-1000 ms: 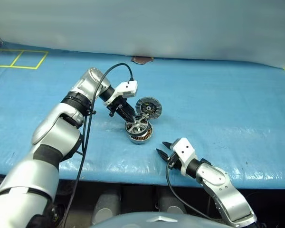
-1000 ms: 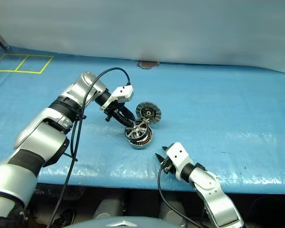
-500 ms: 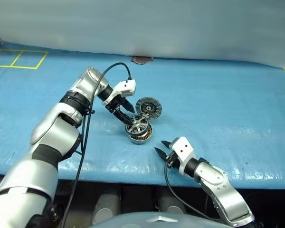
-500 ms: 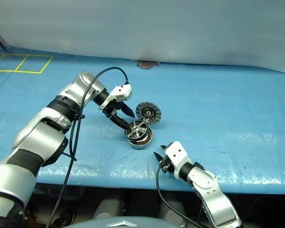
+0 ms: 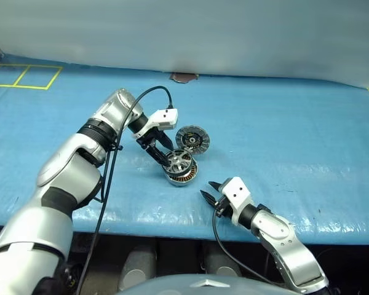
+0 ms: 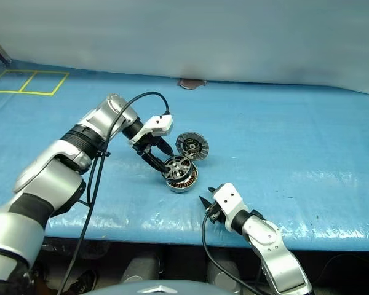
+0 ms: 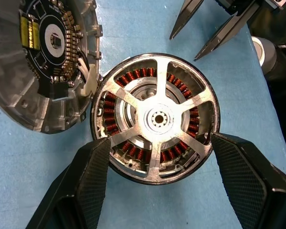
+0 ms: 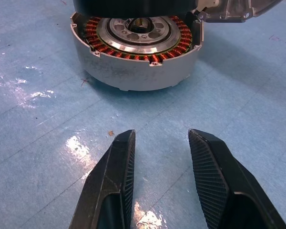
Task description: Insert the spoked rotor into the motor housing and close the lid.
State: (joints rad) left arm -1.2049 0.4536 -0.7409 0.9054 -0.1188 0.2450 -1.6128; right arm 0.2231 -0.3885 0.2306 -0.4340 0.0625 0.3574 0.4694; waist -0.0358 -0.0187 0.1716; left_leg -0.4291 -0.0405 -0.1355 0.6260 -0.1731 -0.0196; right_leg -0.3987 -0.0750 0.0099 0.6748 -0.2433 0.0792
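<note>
The spoked rotor is to go into the motor housing (image 5: 183,177), so the left gripper will next grab it by a spoke (image 5: 172,161) beside the rotor's middle.
The motor housing (image 5: 183,177) sits on the blue mat, its coppery windings (image 8: 93,36) showing. The spoked rotor (image 7: 157,119) rests on top of it, tilted, with the windings visible between its spokes. The lid (image 5: 192,139) stands open at the housing's far rim, ribbed inner face (image 7: 47,62) showing. My left gripper (image 5: 166,155) is open, with a finger on each side of the rotor's rim. My right gripper (image 5: 208,190) stands open and empty on the near side, a short way from the housing, pointing at it.
The blue mat (image 5: 295,135) covers the table up to its front edge (image 5: 172,228). Yellow tape squares (image 5: 24,75) mark the far left corner. A brown patch (image 5: 183,77) lies at the far edge. A black cable (image 5: 114,153) loops over my left wrist.
My left gripper's fingers have spread wider beside the rotor, which stays on the housing. The right arm has not moved.
</note>
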